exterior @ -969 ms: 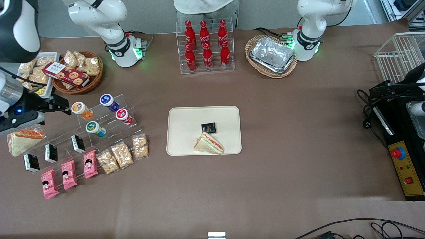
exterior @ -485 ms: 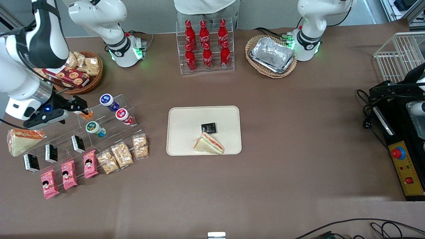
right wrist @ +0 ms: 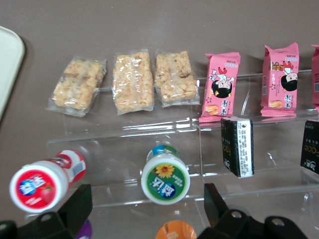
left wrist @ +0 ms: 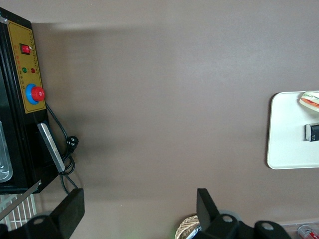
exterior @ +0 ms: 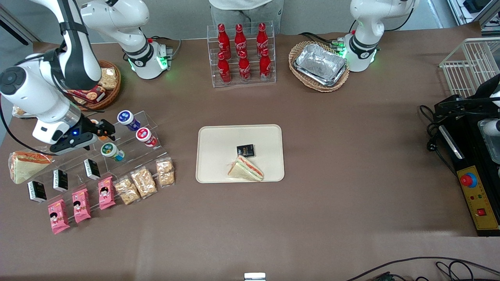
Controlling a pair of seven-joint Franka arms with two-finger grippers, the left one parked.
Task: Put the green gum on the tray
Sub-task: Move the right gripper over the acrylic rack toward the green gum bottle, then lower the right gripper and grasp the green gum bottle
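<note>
The gripper will next grab the gum by its green-ringed lid (exterior: 108, 149) to put the green gum on the cream tray (exterior: 218, 136).
The green gum (exterior: 111, 151) is a small bottle with a green-ringed white lid and teal body, lying on the lower step of a clear acrylic stand (exterior: 129, 152). In the right wrist view the green gum (right wrist: 165, 179) lies between my spread fingers, a little ahead of the fingertips. My gripper (exterior: 105, 130) is open and empty, hovering just above the stand, over the orange-lidded bottle (right wrist: 176, 231). The cream tray (exterior: 218, 136) lies mid-table holding a sandwich (exterior: 246, 169) and a small black packet (exterior: 245, 150); its corner shows in the right wrist view (right wrist: 7, 64).
On the stand are a red-lidded bottle (exterior: 145, 136), a blue-lidded bottle (exterior: 127, 118), black packets (exterior: 91, 168), pink snack packs (exterior: 80, 205) and cereal bars (exterior: 143, 181). A wrapped sandwich (exterior: 24, 166) and a snack basket (exterior: 99, 88) lie near my arm. Cola bottles (exterior: 241, 54) and a foil tray in wicker (exterior: 319, 65) stand farther back.
My gripper has moved along the stand from the working arm's end of the table toward the gum bottles. It now covers the orange-lidded bottle. Nothing else moved.
</note>
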